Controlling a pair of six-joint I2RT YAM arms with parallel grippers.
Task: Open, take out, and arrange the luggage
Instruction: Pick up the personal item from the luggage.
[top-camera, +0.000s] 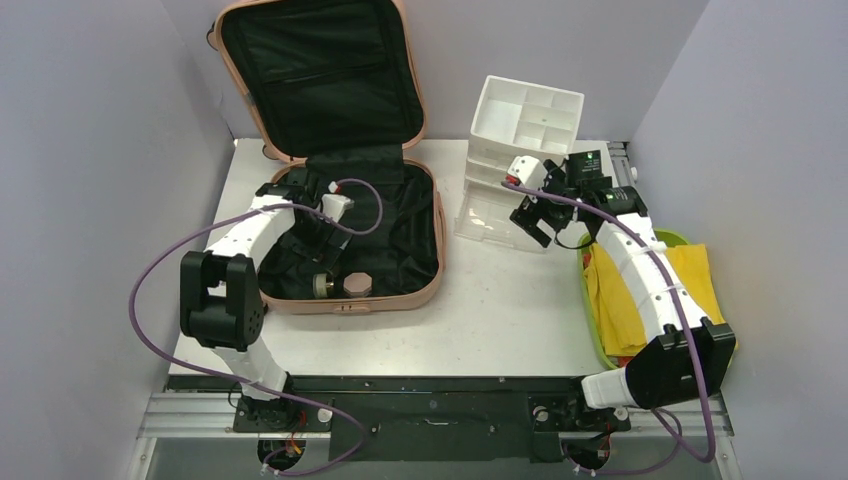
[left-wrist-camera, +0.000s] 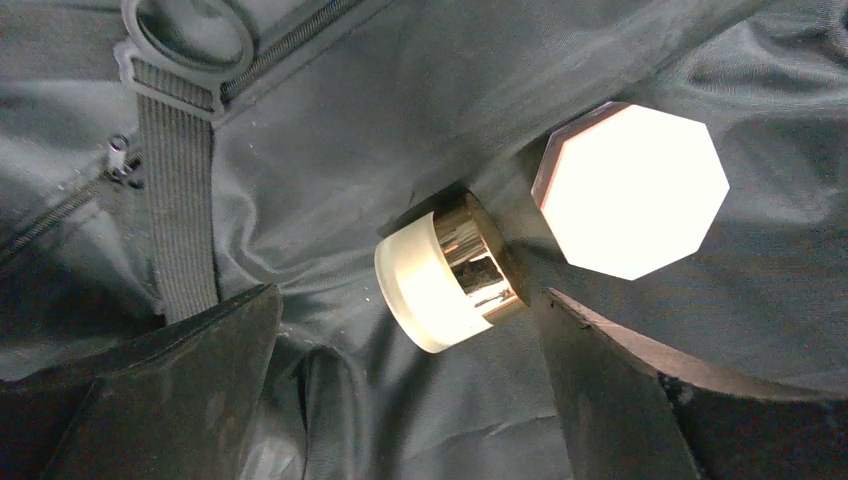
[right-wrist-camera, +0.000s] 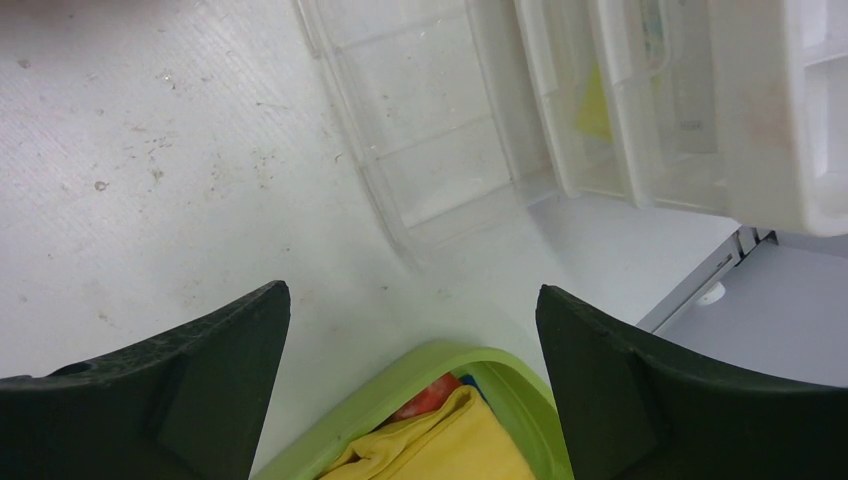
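My left gripper should next grip the frosted jar's near edge (top-camera: 323, 293) (left-wrist-camera: 467, 309), frosted end to gold end. The jar's far side then stays free, so I can hand the jar to my right gripper.
The salmon-pink luggage (top-camera: 350, 303) lies open at the back left, its lid standing up against the wall and its black lining (left-wrist-camera: 400, 120) showing. Inside, near the front rim, lie a frosted jar with a gold band (left-wrist-camera: 440, 285) and a pale octagonal box (left-wrist-camera: 635, 190). My left gripper (top-camera: 322, 240) hangs open over the lining, just behind the jar (top-camera: 322, 285), with nothing between its fingers (left-wrist-camera: 200, 380). My right gripper (top-camera: 532, 225) is open and empty above the table, between a clear drawer and the green tray.
A white compartmented organizer (top-camera: 525, 115) stands at the back right, with a clear drawer (right-wrist-camera: 420, 130) pulled out in front of it. A lime-green tray (right-wrist-camera: 440, 362) holding yellow cloth (top-camera: 615, 300) sits under the right arm. A grey strap (left-wrist-camera: 175, 200) crosses the lining.
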